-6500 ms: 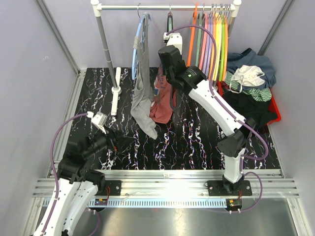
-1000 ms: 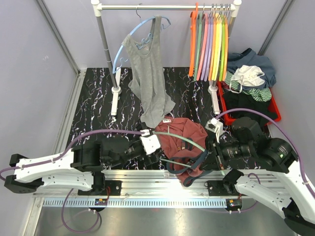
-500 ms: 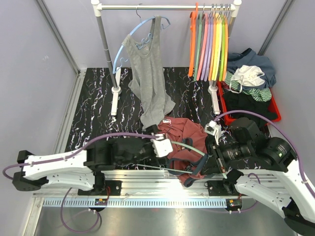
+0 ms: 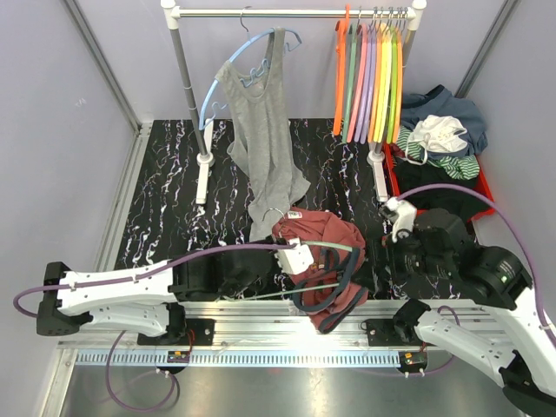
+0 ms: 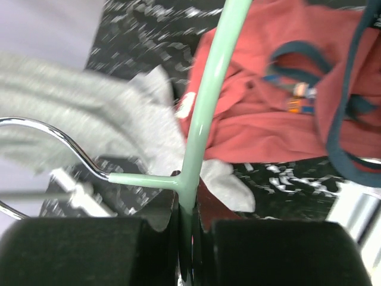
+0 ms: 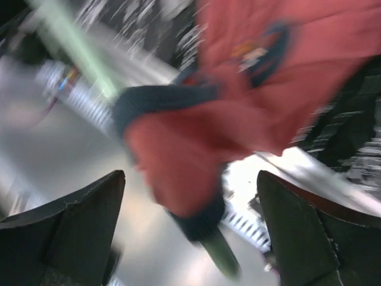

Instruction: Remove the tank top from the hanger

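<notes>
Next, the right gripper grabs the tank top by its navy trim near the hanger end [image 4: 354, 258] [image 6: 201, 221], to pull the red tank top off the hanger.
The red tank top [image 4: 320, 241] with navy trim lies bunched at the table's near edge, still threaded on a mint green hanger [image 4: 335, 249]. My left gripper [image 4: 292, 257] is shut on the hanger [image 5: 205, 107] just below its neck, where the metal hook [image 5: 53, 134] branches off; the red tank top [image 5: 268, 119] hangs beyond it. My right gripper [image 4: 389, 261] stands to the right of the cloth, jaws wide open. In the right wrist view the tank top [image 6: 238, 101] and a hanger end [image 6: 220, 253] are blurred beyond the open right gripper [image 6: 190, 176], with nothing clamped.
A grey tank top [image 4: 261, 113] hangs on a blue hanger from the rail, its hem reaching the mat near the red one. Coloured hangers [image 4: 373, 69] crowd the rail's right end. A red bin of clothes [image 4: 443, 148] stands at the right. The rack pole [image 4: 187, 78] rises at the back left.
My left gripper reached right and shut on the hanger's neck. My right gripper opened, let go and drew back to the right. The red tank top moved from the rail to the table's near edge.
</notes>
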Robot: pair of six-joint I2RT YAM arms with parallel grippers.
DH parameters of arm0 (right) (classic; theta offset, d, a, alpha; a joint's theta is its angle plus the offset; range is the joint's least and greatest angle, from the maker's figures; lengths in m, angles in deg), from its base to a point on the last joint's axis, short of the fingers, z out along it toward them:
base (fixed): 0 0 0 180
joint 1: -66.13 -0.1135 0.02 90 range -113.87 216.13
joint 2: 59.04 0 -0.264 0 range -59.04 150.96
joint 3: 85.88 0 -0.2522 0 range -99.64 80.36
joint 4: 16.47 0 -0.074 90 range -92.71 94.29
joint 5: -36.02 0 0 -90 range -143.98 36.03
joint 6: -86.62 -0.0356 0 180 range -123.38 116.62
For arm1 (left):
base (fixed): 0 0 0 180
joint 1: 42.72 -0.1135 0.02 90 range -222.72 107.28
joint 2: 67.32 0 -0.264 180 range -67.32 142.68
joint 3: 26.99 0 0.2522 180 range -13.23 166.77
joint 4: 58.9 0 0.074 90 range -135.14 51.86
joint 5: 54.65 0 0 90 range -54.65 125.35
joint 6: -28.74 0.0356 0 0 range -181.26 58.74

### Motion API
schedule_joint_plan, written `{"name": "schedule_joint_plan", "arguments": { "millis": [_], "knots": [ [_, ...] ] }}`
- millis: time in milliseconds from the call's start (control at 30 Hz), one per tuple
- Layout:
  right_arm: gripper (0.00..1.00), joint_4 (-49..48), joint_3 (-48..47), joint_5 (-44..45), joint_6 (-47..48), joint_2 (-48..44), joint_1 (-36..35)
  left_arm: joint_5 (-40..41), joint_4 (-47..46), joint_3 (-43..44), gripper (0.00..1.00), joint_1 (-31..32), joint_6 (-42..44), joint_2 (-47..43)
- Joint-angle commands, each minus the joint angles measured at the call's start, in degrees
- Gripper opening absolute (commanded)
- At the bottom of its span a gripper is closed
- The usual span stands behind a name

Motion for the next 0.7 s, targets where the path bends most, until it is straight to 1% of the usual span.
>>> {"name": "schedule_joint_plan", "arguments": {
  "millis": [0, 67, 100, 133, 167, 233, 267, 300, 333, 367, 400, 433, 467, 567, 633, 667],
  "knots": [
    [1.0, -4.03, -1.84, 34.16, -7.07, -5.45, -0.21, 9.86, -2.08, 1.09, 0.0, -1.47, -3.01, 0.68],
    [1.0, -7.19, 0.35, 37.83, -9.45, -8.45, -0.21, 12.49, -0.41, 1.44, 0.0, -3.05, -6.17, 1.29],
    [1.0, -11.04, 1.76, 38.01, -9.81, -10.65, -0.12, 13.38, 0.99, 1.53, 0.0, -4.97, -7.49, 1.47],
    [1.0, -12.9, 3.16, 37.58, -9.9, -11.28, -0.21, 13.99, 2.05, 2.23, 0.0, -6.04, -10.29, 1.82],
    [1.0, -16.23, 6.48, 37.14, -9.98, -11.46, -0.12, 13.91, 4.85, 3.02, 0.0, -7.79, -11.53, 2.61],
    [1.0, -20.02, 10.28, 33.29, -10.25, -10.06, -0.12, 15.05, 6.01, 4.69, 0.0, -8.07, -13.3, 3.66],
    [1.0, -25.35, 14.73, 30.75, -10.25, -9.09, -0.12, 14.88, 6.28, 5.13, 0.0, -8.07, -13.57, 3.93],
    [1.0, -28.27, 16.69, 26.02, -10.25, -6.65, -0.21, 14.97, 5.93, 5.66, 0.0, -7.98, -13.83, 4.02],
    [1.0, -31.0, 18.54, 24.06, -10.6, -5.23, -0.21, 15.4, 5.41, 5.75, 0.0, -8.15, -13.75, 4.11],
    [1.0, -36.42, 21.69, 22.3, -10.69, -4.09, -0.21, 15.58, 5.05, 6.01, 0.0, -8.16, -13.66, 4.37],
    [1.0, -39.52, 23.29, 19.15, -10.6, -2.42, -0.21, 15.76, 4.7, 6.8, 0.0, -8.59, -13.74, 4.54],
    [1.0, -42.16, 24.61, 18.25, -10.86, -1.8, -0.21, 16.02, 4.79, 7.24, 0.0, -8.77, -13.83, 5.07],
    [1.0, -46.98, 26.97, 16.33, -10.86, -1.36, -0.3, 16.89, 5.05, 7.77, 0.0, -9.03, -13.92, 5.42],
    [0.99, -53.76, 30.41, 11.84, -11.21, 0.58, -1.26, 17.25, 5.84, 9.61, 0.0, -10.0, -14.71, 6.57],
    [0.95, -55.37, 31.47, 11.9, -11.57, 2.77, -2.84, 17.34, 5.84, 10.32, 0.0, -10.7, -14.97, 7.0],
    [0.86, -56.16, 32.09, 12.61, -11.57, 3.39, -4.15, 17.43, 5.58, 10.49, 0.0, -11.14, -14.98, 7.09]
  ]
}}
